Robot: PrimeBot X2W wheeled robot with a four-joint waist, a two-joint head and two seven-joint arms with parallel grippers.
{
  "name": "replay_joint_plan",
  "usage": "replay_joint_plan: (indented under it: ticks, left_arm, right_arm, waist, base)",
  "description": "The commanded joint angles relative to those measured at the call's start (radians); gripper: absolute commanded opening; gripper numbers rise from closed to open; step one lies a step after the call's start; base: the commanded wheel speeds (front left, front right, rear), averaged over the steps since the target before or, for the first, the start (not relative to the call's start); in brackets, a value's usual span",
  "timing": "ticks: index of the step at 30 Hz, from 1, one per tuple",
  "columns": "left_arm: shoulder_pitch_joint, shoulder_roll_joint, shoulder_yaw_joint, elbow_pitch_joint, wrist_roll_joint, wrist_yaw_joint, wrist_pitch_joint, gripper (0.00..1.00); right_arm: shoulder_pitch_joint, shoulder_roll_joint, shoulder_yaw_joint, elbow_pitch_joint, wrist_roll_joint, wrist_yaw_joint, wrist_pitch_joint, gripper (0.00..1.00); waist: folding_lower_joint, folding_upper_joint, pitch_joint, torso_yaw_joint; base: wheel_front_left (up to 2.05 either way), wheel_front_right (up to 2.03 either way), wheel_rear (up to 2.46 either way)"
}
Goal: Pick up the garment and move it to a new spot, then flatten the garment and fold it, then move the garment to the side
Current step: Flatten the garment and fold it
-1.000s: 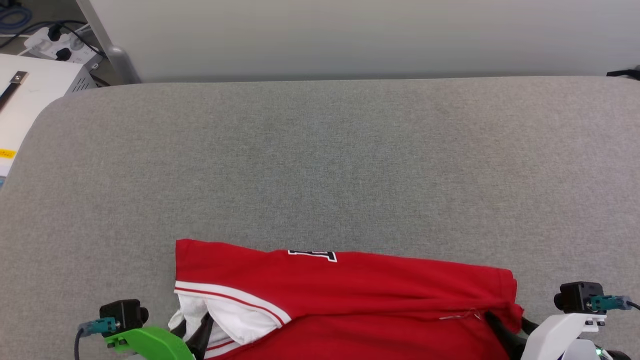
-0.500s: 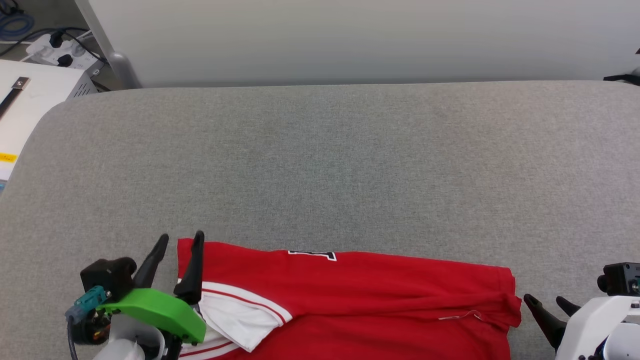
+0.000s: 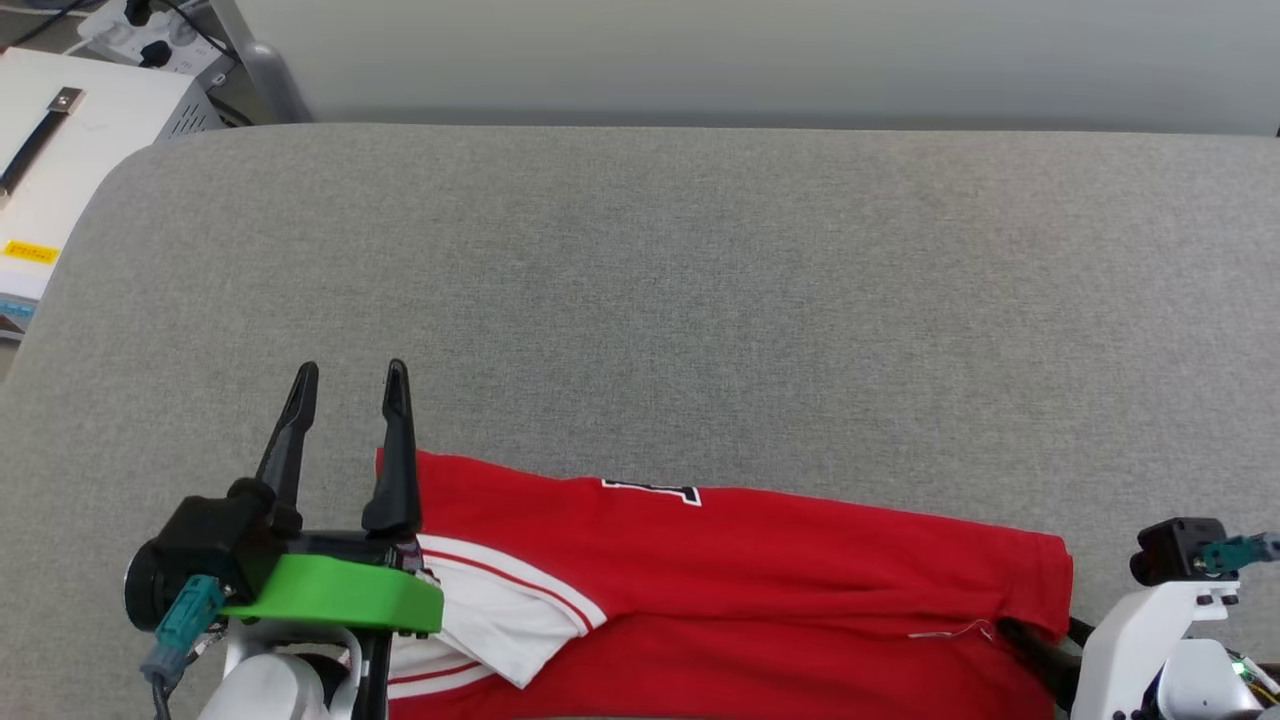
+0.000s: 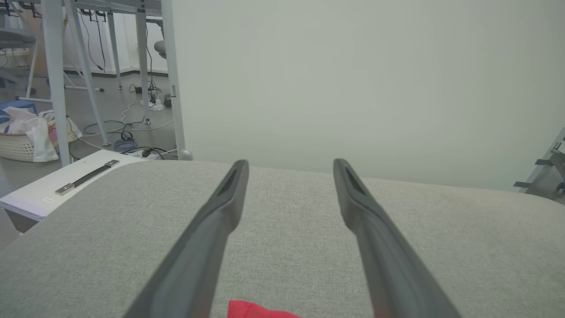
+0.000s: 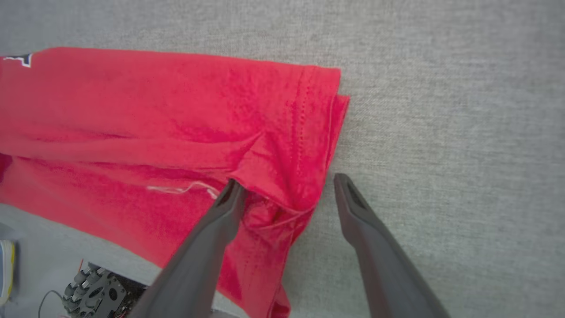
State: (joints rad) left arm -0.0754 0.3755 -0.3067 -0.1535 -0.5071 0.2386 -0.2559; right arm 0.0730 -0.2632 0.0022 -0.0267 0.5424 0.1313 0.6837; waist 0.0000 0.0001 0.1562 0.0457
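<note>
My right gripper is about to grab the bunched fold at its hem corner (image 3: 1034, 604), to fold the garment's hem over toward its striped white sleeve (image 3: 516, 612).
The garment (image 3: 760, 570) lies folded into a long red band at the near edge of the grey cloth-covered table (image 3: 700, 300), its white sleeve (image 3: 500, 625) with striped trim showing at the left. My left gripper (image 3: 350, 368) is open above the garment's left corner, fingers pointing to the far side; a bit of the red corner (image 4: 256, 310) shows under it. My right gripper (image 5: 289, 180) is open and straddles the garment's (image 5: 176, 115) right hem, the left finger over the bunched cloth and the right finger over bare table. In the head view my right gripper (image 3: 1042, 632) is partly hidden.
A white box (image 3: 60, 150) with a black handle stands off the table's left end, with a power strip (image 3: 150, 18) and cables behind it. A pale wall panel (image 4: 353, 79) rises behind the table. A white basket (image 4: 20, 143) sits on the floor. My wheeled base (image 5: 95, 289) shows below the near edge.
The head camera has shifted. My left gripper has let go of the sleeve, opened and moved forward past the left corner. My right gripper pulled away, then returned to the right hem.
</note>
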Motion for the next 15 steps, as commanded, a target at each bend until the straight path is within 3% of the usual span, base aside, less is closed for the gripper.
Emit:
replay_joint_plan:
  ticks: [1, 8, 9, 10, 11, 12, 15]
  left_arm:
    - [0.014, -0.009, 0.003, -0.004, 0.024, -0.013, -0.006, 1.00]
    - [0.018, -0.023, -0.001, 0.017, 0.060, -0.034, -0.006, 1.00]
    - [0.019, -0.025, 0.001, 0.024, 0.062, -0.033, -0.006, 1.00]
    - [0.021, -0.027, 0.002, 0.033, 0.063, -0.031, -0.006, 1.00]
    - [0.022, -0.029, 0.002, 0.041, 0.064, -0.029, -0.006, 1.00]
    - [0.023, -0.031, 0.002, 0.050, 0.067, -0.025, -0.006, 1.00]
    - [0.024, -0.035, 0.001, 0.068, 0.070, -0.019, -0.006, 1.00]
  right_arm:
    - [-0.017, 0.008, 0.011, 0.018, 0.016, -0.001, 0.005, 1.00]
    - [-0.027, 0.031, 0.068, 0.113, 0.052, -0.001, 0.025, 1.00]
    - [-0.028, 0.037, 0.075, 0.127, 0.061, -0.001, 0.033, 0.82]
    - [-0.028, 0.040, 0.085, 0.140, 0.067, -0.001, 0.044, 0.34]
    - [-0.028, 0.041, 0.091, 0.148, 0.071, -0.001, 0.052, 0.10]
    - [-0.031, 0.043, 0.097, 0.155, 0.076, -0.001, 0.057, 0.00]
    - [-0.043, 0.042, 0.104, 0.158, 0.082, -0.001, 0.055, 0.00]
  waist:
    - [0.0000, -0.0001, 0.019, 0.017]
    - [0.0000, -0.0001, 0.050, 0.037]
    - [0.0000, -0.0001, 0.052, 0.037]
    - [0.0000, -0.0001, 0.052, 0.037]
    - [0.0000, -0.0001, 0.052, 0.037]
    - [0.0000, -0.0001, 0.051, 0.037]
    - [0.0000, -0.0001, 0.041, 0.034]
  base:
    - [0.00, 0.00, 0.00]
    - [0.00, 0.00, 0.00]
    - [0.00, 0.00, 0.00]
    - [0.00, 0.00, 0.00]
    - [0.00, 0.00, 0.00]
    - [0.00, 0.00, 0.00]
    - [0.00, 0.00, 0.00]
